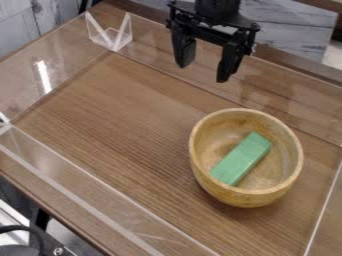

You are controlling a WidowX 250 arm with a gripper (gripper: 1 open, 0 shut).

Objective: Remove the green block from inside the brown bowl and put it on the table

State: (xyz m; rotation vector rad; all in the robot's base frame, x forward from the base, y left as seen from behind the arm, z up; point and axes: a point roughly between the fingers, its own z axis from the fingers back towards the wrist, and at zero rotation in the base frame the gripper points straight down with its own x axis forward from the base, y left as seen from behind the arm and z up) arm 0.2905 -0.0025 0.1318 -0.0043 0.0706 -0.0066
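Observation:
Next, my gripper takes hold of the green block by its long sides to lift it out of the brown bowl onto the table.
A bright-green block [242, 159] lies flat inside the brown bowl [214, 176], slanting from lower left to upper right. The light tan bowl rests on the right side of the table [114, 120]. My black gripper [202, 57] hangs above the table's far side, up and to the left of the bowl. Its two fingers stand apart with nothing between them, so it is open. It touches neither the bowl nor the block.
Low clear acrylic walls [40, 80] edge the tabletop on the left, front and back. A clear folded acrylic piece [107, 30] stands at the far left corner. Bare wood stretches left of the bowl.

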